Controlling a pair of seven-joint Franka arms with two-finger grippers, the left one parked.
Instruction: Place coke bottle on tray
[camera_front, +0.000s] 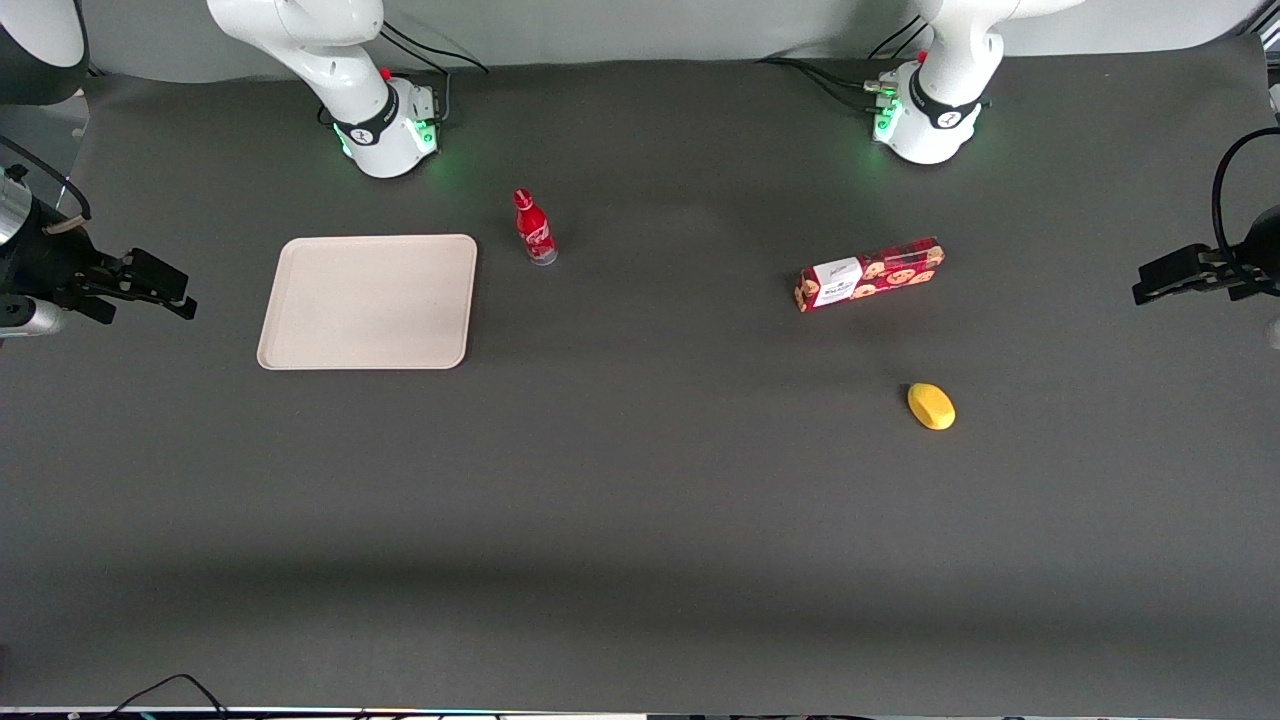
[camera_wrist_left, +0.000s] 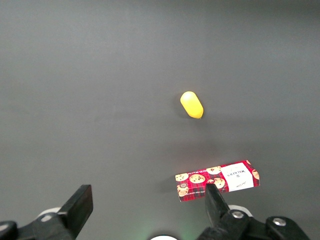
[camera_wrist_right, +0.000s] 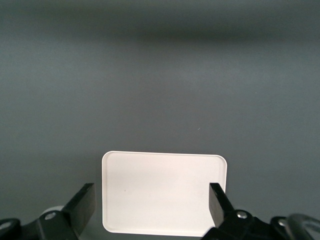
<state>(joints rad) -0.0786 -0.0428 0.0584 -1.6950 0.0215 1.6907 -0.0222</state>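
The gripper takes hold of the coke bottle by its red cap (camera_front: 523, 198) next, then places the bottle upright on the tray (camera_front: 368, 300).
The coke bottle (camera_front: 534, 228), small and red with a red cap, stands upright on the dark table beside the tray's corner, on the side toward the parked arm. It is slightly farther from the front camera than the tray's middle. The cream tray (camera_front: 368, 300) lies flat with nothing on it. My gripper (camera_front: 165, 288) hovers high above the tray, toward the working arm's end of the table, with its jaws open and nothing between them. The right wrist view shows the gripper (camera_wrist_right: 150, 192) open above the tray (camera_wrist_right: 165, 170). The bottle is out of that view.
A long red cookie box (camera_front: 870, 273) lies toward the parked arm's end of the table, and a yellow lemon-like object (camera_front: 931, 406) lies nearer the front camera than it. Both show in the left wrist view, the box (camera_wrist_left: 217, 180) and the yellow object (camera_wrist_left: 192, 104).
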